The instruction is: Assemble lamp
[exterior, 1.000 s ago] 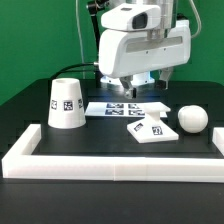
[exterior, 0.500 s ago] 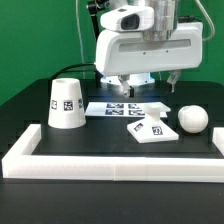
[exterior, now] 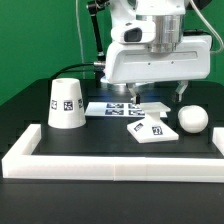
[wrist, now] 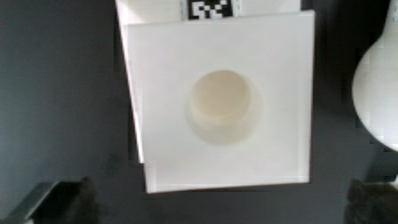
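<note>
My gripper is to reach the lamp's base and hold it by the straight side edges. The base keeps its oval socket (wrist: 222, 106) free that way to take the bulb.
The lamp's flat square base (exterior: 152, 129) lies on the black table with a tag on top. In the wrist view the base (wrist: 222, 100) shows an oval socket in its middle. The ball-shaped bulb (exterior: 193, 119) rests to the exterior view's right of the base, and its edge also shows in the wrist view (wrist: 377, 90). The cone shade (exterior: 67, 104) stands at the exterior view's left, with a tag on its side. My gripper (exterior: 157, 95) hovers above the base, open and empty. In the wrist view the gripper (wrist: 217, 205) has its fingertips (wrist: 54, 200) spread wide apart.
The marker board (exterior: 120, 108) lies behind the base. A long white bar frame (exterior: 110, 163) borders the table's front and sides. A green wall stands behind.
The arm has moved toward the exterior view's right, from over the marker board to over the base. The lamp parts have not moved.
</note>
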Robot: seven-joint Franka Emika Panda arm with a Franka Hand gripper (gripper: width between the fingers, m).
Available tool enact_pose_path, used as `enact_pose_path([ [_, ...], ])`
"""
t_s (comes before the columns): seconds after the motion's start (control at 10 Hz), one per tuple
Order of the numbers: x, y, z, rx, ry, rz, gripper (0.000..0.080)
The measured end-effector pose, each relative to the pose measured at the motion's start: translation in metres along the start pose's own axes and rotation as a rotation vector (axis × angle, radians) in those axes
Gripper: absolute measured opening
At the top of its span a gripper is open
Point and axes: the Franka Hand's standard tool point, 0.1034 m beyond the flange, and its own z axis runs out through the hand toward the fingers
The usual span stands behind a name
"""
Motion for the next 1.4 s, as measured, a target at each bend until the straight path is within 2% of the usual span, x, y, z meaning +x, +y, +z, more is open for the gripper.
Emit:
enact_pose_path([
  [0.3,-0.002,-0.002,0.003,0.000,0.005,-0.061,0.0700],
  [0.7,-0.008,0.002,0.018,0.003,-0.005,-0.080,0.0700],
  [1.0,-0.011,0.001,0.023,0.005,-0.015,-0.082,0.0700],
  [1.2,-0.011,0.002,0.023,0.005,-0.015,-0.082,0.0534],
  [1.4,-0.011,0.001,0.023,0.005,-0.015,-0.082,0.0535],
])
